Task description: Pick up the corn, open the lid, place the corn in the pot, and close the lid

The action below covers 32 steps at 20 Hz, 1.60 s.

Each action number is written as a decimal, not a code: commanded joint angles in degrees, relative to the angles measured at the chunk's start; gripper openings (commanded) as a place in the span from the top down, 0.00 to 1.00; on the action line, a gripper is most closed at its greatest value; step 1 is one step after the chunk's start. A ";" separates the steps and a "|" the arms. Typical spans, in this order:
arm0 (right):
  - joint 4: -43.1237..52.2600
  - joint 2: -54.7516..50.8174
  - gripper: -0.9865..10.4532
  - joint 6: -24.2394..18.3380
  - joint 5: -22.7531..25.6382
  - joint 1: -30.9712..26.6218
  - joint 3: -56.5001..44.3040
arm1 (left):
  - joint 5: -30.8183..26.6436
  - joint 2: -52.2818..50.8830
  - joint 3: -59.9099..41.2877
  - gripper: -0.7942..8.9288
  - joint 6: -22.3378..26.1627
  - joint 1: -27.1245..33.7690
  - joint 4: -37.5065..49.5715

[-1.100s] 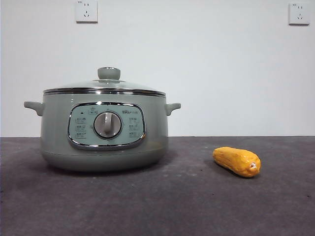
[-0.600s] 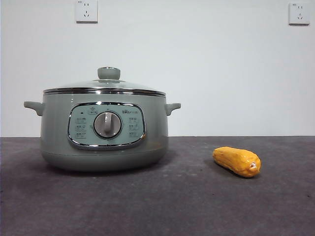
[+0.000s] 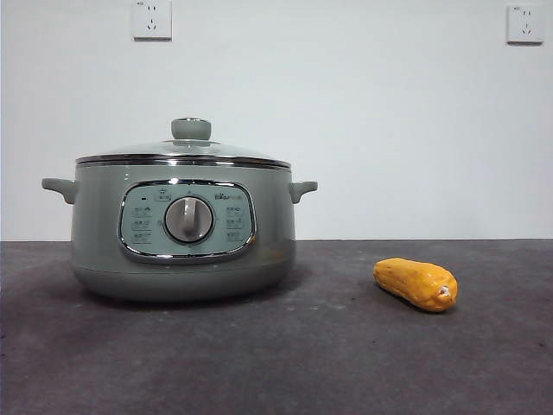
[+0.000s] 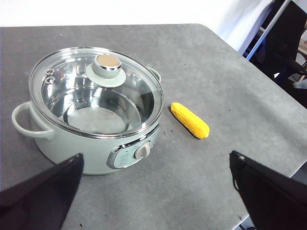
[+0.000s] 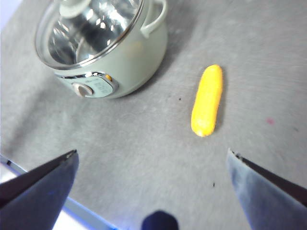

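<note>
The glass lid is far wider than my open fingers, so I should next grab the narrow green knob (image 3: 191,130) on it with my left gripper.
The sage-green pot (image 3: 183,229) stands left of centre on the dark table, its glass lid (image 3: 186,149) shut on top with the green knob (image 3: 191,129) upright. The yellow corn (image 3: 416,284) lies on the table to the pot's right, apart from it. From high above, the left wrist view shows the pot (image 4: 86,115), lid (image 4: 96,91) and corn (image 4: 190,120), and my left gripper (image 4: 153,191) is open and empty. In the right wrist view my right gripper (image 5: 151,187) also stands open above the table, with the corn (image 5: 207,100) and the pot (image 5: 103,45) ahead of it.
Two wall sockets (image 3: 152,19) (image 3: 525,23) sit on the white wall behind. The table's far edge and a dark chair (image 4: 288,43) show in the left wrist view. The pot is empty inside, seen through the lid.
</note>
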 commanded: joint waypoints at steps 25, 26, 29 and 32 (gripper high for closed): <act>19.32 46.14 0.52 5.29 25.18 16.59 0.15 | 0.20 3.48 0.15 0.24 -0.22 -0.13 1.79; 19.41 46.38 0.62 5.29 25.18 16.59 0.15 | 0.20 3.61 0.15 0.24 -0.22 -0.13 1.79; 19.80 46.38 0.81 5.25 24.83 16.59 0.15 | 0.20 4.07 0.15 0.24 -0.20 -0.13 1.99; 20.41 46.38 0.81 5.25 24.65 16.59 0.15 | 0.20 4.74 0.15 0.24 -0.20 -0.13 2.23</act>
